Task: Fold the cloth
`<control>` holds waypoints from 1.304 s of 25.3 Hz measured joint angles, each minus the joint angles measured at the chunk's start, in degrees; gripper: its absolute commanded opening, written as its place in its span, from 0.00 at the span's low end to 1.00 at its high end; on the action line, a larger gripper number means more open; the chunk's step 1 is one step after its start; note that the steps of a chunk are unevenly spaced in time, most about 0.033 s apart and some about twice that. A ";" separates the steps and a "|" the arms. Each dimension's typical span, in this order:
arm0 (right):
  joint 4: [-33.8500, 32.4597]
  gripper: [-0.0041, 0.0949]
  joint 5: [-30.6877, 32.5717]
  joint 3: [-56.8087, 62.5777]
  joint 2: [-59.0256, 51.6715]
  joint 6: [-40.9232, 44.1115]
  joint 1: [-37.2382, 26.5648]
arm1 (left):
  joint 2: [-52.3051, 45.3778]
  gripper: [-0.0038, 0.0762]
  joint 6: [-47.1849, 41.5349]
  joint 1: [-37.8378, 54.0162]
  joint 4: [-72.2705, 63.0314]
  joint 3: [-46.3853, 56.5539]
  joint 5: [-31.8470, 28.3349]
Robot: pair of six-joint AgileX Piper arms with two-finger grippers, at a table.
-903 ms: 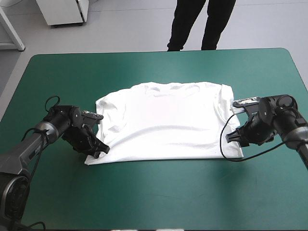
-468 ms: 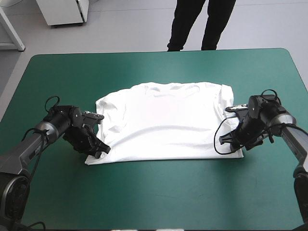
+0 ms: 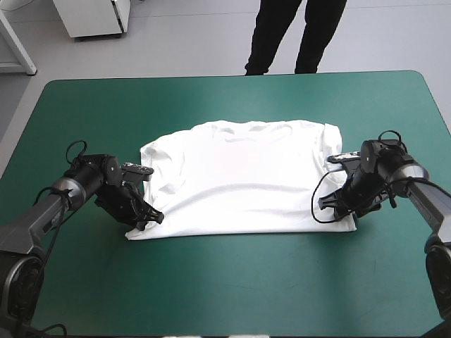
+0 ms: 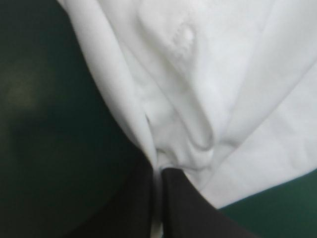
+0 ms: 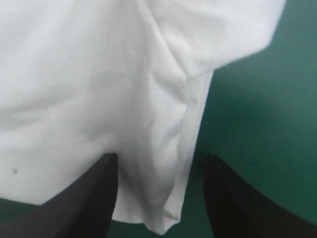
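Observation:
My right gripper is to grab the T-shirt next by its hemmed corner (image 5: 159,210). A fold (image 5: 157,144) stands up there, while the T-shirt's middle lies flat.
The white T-shirt (image 3: 243,176) lies folded into a wide rectangle in the middle of the teal-green table, collar toward the far edge. My left gripper (image 3: 149,218) sits at the shirt's near left corner, shut on the T-shirt; in the left wrist view its black fingers (image 4: 181,198) pinch a bunched fold of white cloth (image 4: 198,109). My right gripper (image 3: 337,209) is at the near right corner, open. In the right wrist view its fingers (image 5: 94,196) stand apart with the shirt's hemmed corner (image 5: 168,193) lying between them.
Bare teal-green cover (image 3: 232,282) stretches in front of the shirt to the near edge, and a wide strip (image 3: 225,95) lies behind it.
The right gripper has moved left and inward onto the shirt's near right corner. The left gripper has shifted slightly along the near left corner, still holding the cloth.

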 measured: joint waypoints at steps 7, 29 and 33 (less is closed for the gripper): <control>1.23 0.38 1.61 -0.91 2.84 -0.24 -0.25 | -0.57 0.02 0.00 0.00 -0.19 -0.07 -0.07; -0.78 0.02 10.72 -3.66 -14.92 4.76 -0.49 | -21.01 0.02 -1.51 -0.22 0.30 -8.10 12.58; 0.29 0.02 11.14 -5.60 -17.55 5.42 -0.49 | -25.94 0.02 -2.47 -0.22 0.49 -8.11 13.67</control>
